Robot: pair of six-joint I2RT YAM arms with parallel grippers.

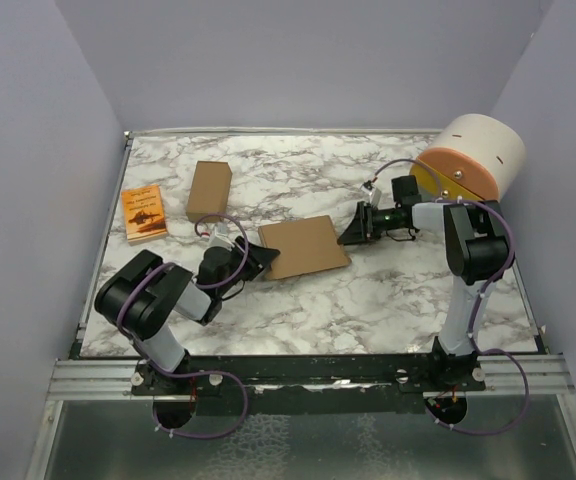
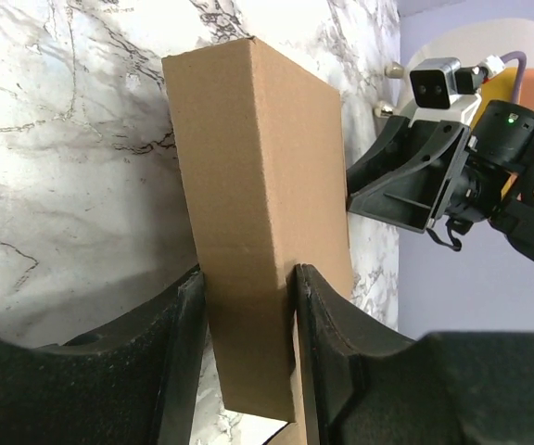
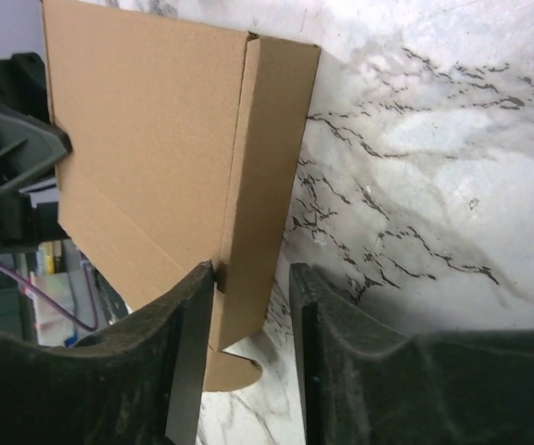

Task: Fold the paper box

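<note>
The paper box needs to be turned, so my right gripper should grab it across its end next. The flap will be held between the fingers that way.
The paper box lies in the middle of the marble table as a shallow brown cardboard box with its lid down. My left gripper is at its left edge. In the left wrist view both fingers press on the box's side wall, so the left gripper is shut on it. My right gripper is at the box's right edge. In the right wrist view the box's end wall stands between the fingers of the right gripper. One finger touches it and the other stands apart, so it is open.
A narrower ready-made cardboard box and an orange booklet lie at the back left. A large round cream and orange drum stands at the back right, close to the right arm. Lavender walls enclose the table.
</note>
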